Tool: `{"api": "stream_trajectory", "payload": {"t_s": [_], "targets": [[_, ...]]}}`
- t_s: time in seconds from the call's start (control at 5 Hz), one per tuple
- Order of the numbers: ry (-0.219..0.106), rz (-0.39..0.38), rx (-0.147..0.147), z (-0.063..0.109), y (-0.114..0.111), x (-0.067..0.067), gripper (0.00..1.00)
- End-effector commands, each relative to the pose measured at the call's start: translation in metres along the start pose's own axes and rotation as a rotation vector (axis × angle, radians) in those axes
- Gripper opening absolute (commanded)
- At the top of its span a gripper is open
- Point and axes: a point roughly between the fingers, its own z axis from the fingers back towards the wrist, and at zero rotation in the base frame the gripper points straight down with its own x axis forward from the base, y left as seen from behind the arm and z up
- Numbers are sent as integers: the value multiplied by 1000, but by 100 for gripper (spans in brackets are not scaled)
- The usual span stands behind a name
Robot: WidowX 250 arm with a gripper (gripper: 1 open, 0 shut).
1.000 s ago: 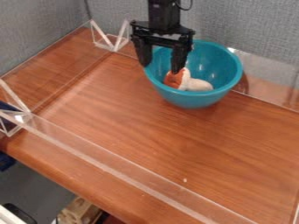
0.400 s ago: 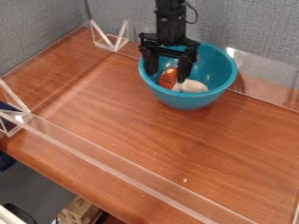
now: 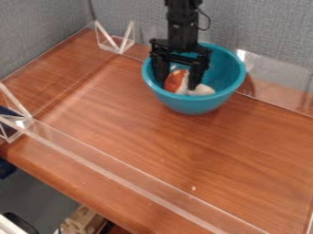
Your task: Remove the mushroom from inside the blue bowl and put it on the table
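Observation:
Next, my gripper grabs the mushroom by its orange-red part point(image 3: 177, 79) to move it from the blue bowl point(image 3: 196, 98) to the table.
The blue bowl point(image 3: 196, 98) stands on the table point(image 3: 146, 137) toward the back right. Inside it lies the mushroom point(image 3: 189, 84), its orange-red part toward the left and its cream-white part toward the right. My gripper point(image 3: 178, 75) reaches straight down into the bowl with its black fingers point(image 3: 160, 71) spread open on either side of the mushroom's orange-red part. Whether the fingers touch the mushroom cannot be told; nothing is gripped.
Low clear acrylic walls point(image 3: 73, 146) edge the tabletop on the front, left and back. A clear triangular bracket point(image 3: 116, 38) stands at the back left corner. Bare wood stretches in front of and left of the bowl.
The gripper has dropped lower into the bowl and shifted slightly right, so its open fingers now straddle the mushroom. The bowl has shifted slightly toward the left.

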Motion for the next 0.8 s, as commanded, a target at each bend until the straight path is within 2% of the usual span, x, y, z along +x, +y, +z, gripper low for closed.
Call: {"api": "stream_trajectory", "payload": {"t_s": [0.0, 0.2, 0.6], "targets": [[-43, -15, 3, 10, -6, 8, 100], [-39, -10, 6, 6, -4, 9, 0], [-41, -12, 2, 10, -1, 8, 0]]}}
